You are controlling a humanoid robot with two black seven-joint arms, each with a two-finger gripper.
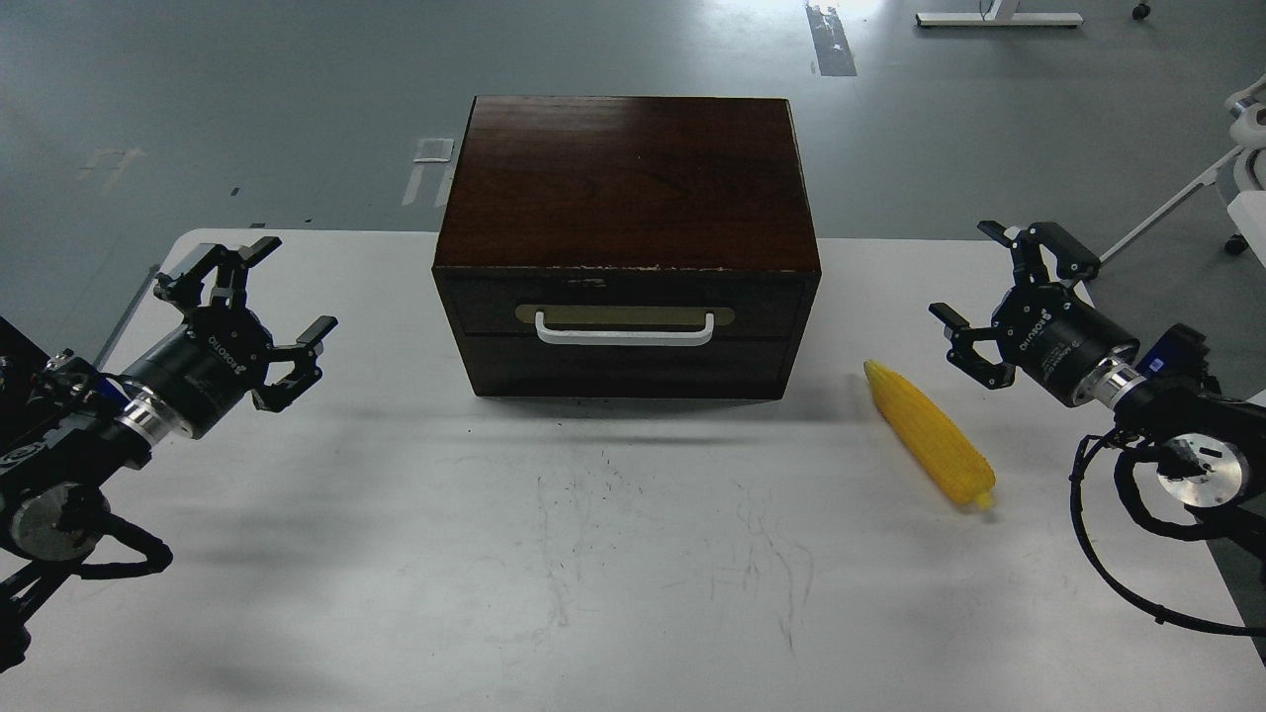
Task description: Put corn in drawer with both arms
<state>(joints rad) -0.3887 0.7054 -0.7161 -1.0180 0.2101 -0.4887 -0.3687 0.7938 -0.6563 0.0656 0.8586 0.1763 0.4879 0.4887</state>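
Note:
The drawer front is shut inside the box, and the drawer's white bar handle (624, 329) stands out from the front, so my left gripper will grab the drawer by it next.
A yellow corn (930, 433) cob lies on the white table right of the box, pointed end toward the box. The drawer (626, 318) of the dark wooden box is closed, its white bar handle (624, 329) facing me. My left gripper (259, 302) hovers open at the table's left side, well away from the box. At the right, my right gripper (999, 287) is open too, above and to the right of the corn, holding nothing.
The dark wooden box (628, 183) stands at the back middle of the white table (613, 554). Grey floor lies beyond the table. A white chair frame (1241, 158) shows at the far right.

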